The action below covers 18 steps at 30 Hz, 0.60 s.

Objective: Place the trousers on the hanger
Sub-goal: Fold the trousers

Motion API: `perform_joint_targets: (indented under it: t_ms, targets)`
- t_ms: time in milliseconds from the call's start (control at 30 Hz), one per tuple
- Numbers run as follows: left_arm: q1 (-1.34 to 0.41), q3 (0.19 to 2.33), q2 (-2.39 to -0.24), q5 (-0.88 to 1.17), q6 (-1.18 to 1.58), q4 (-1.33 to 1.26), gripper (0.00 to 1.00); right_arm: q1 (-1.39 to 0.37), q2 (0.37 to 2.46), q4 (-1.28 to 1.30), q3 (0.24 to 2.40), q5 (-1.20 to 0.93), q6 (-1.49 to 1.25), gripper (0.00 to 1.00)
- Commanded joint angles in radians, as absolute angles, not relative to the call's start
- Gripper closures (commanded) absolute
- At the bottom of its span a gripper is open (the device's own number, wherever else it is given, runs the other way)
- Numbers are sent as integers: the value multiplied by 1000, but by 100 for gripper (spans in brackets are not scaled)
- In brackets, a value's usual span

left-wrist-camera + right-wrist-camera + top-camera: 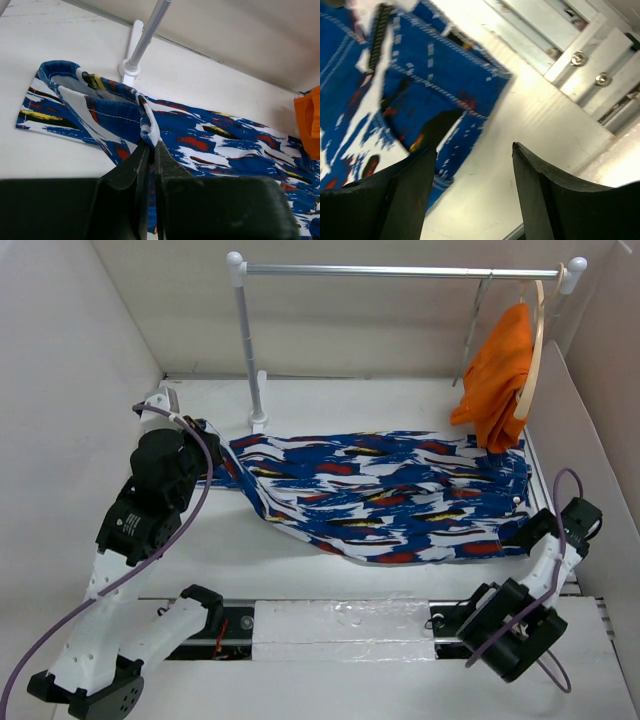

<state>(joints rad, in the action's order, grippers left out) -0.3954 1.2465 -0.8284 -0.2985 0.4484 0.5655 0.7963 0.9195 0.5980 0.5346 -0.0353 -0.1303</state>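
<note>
The trousers need to be folded lengthwise for the hanger [476,325], so my right gripper should next pick them up by their stitched waist corner [519,549] opposite my left gripper.
The trousers [390,495], dark blue with red, white and yellow streaks, lie spread across the table. My left gripper [212,440] is at their left end, shut on a bunched white-and-blue fold of the cloth [150,127]; its fingers [131,167] are pressed together. My right gripper [516,533] is open and empty at their right end. In the right wrist view it [474,146] hovers over bare table beside a trouser edge [420,75]. A thin grey wire of the hanger [476,325] hangs from the rail, left of the orange garment; most of it is hidden.
A metal rail [400,270] on a post [248,350] stands at the back; the post's foot [131,65] is just behind the trousers. A wooden hanger [536,340] with orange cloth [500,375] hangs at the right. White walls enclose the table.
</note>
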Motion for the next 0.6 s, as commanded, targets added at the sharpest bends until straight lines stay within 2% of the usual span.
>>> perform_joint_targets:
  t_ms: [0,167,367,400,467,500,533,567]
  targets:
    - [-410,1284,-805,-339,434,557,100,850,991,566,597,-18,-98,32]
    - [-419,1273,-793,-344,440,565,100,893,1071,502,598,-94,-75,33]
    - [-419,1267,-790,-385,440,577,100,893,1157,407,571,-126,-72,42]
    - [-419,1278,-785,-418,439,581,100,893,1178,391,562,-136,-66,52]
    - [-419,1293,-785,-460,431,594,100,893,1195,364,557,-140,-60,64]
    - [-408,1301,-784,-484,419,598,100,902,1196,368,561,-134,-54,90]
    - [-408,1325,-785,-545,413,606,100,902,1195,386,572,-126,-39,99]
    - [-408,1339,-785,-578,405,612,100,902,1169,447,603,-109,-32,100]
